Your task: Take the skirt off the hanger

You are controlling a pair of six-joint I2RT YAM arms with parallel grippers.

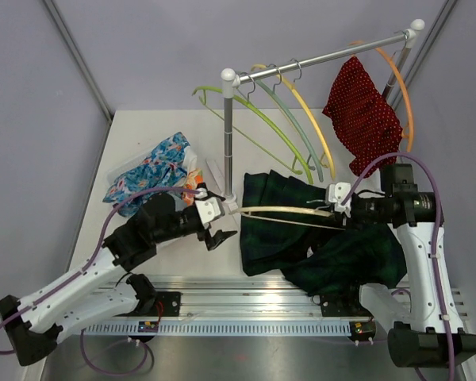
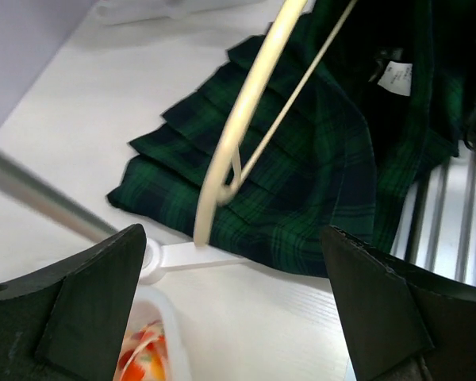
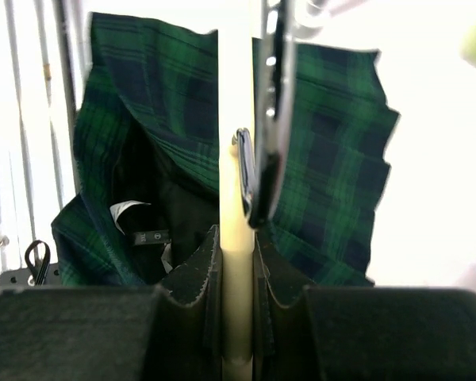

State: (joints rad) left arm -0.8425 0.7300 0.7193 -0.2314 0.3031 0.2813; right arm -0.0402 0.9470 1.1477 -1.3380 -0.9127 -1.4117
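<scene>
I need to grab the cream hanger's free tip (image 2: 209,213) with my left gripper next. This leaves the hook free, so my right gripper can let go and grip again.
A dark green plaid skirt (image 1: 301,230) lies crumpled on the white table, also seen in the left wrist view (image 2: 317,159) and the right wrist view (image 3: 166,143). A cream hanger (image 1: 282,212) is held level above it, free of the cloth. My right gripper (image 1: 339,200) is shut on the hanger's middle (image 3: 238,262); the hanger's metal hook is beside it. My left gripper (image 1: 222,213) is open and empty at the hanger's left tip (image 2: 202,230), its fingers (image 2: 79,302) wide apart.
A clothes rail (image 1: 317,57) at the back holds green, yellow and orange hangers and a red dotted garment (image 1: 363,111). Its post and white base (image 1: 228,151) stand beside my left gripper. A bin of colourful clothes (image 1: 155,168) sits at the left.
</scene>
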